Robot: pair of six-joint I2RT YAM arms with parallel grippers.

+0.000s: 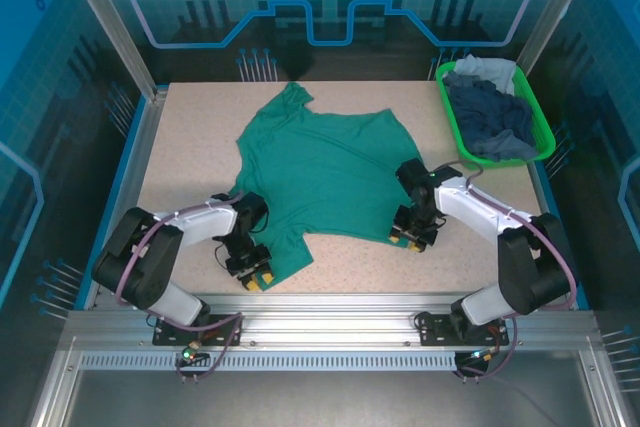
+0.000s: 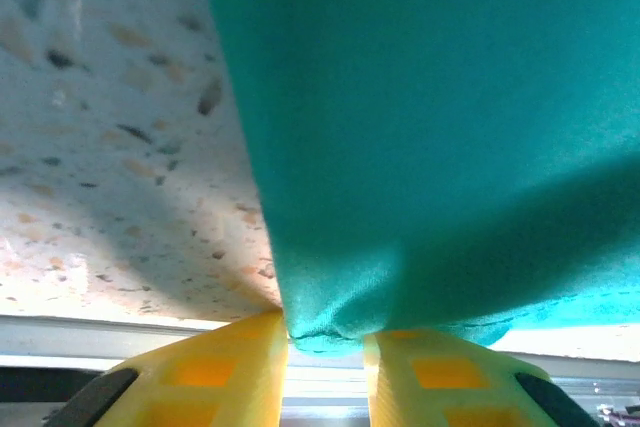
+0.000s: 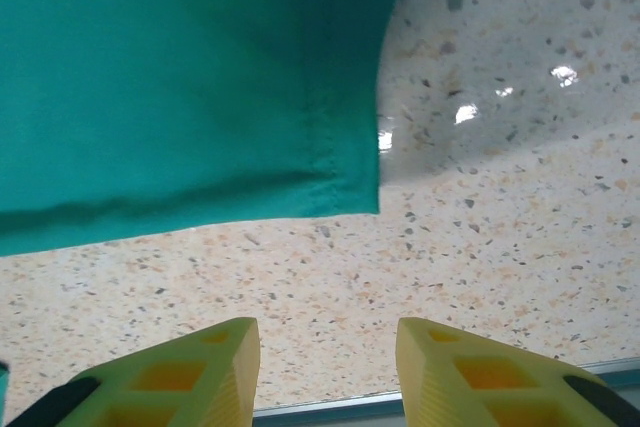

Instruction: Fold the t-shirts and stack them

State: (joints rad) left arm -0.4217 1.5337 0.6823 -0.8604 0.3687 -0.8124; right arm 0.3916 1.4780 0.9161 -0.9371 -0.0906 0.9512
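The teal-green t-shirt's free near hem corner (image 1: 405, 238) (image 3: 364, 201) is opposite my left gripper's corner, so my right gripper will grab it next. Then I will fold the shirt's near side over.
A teal-green t-shirt (image 1: 320, 172) lies spread on the speckled table, neck toward the far left. My left gripper (image 1: 255, 275) is at its near-left hem corner, shut on a bunch of the teal-green cloth (image 2: 330, 322) pinched between the yellow fingertips (image 2: 250, 347). My right gripper (image 1: 410, 237) stands open just short of the near-right hem corner (image 3: 350, 192), apart from the cloth, with bare table between its fingers (image 3: 225, 357). A navy t-shirt (image 1: 490, 117) and a pale grey-blue one (image 1: 487, 69) lie crumpled in the basket.
The bright green plastic basket (image 1: 447, 107) stands at the table's far right corner. Bare speckled tabletop (image 1: 190, 147) lies left of the shirt and along the near edge. A metal rail (image 1: 330, 299) borders the near edge, right behind both grippers.
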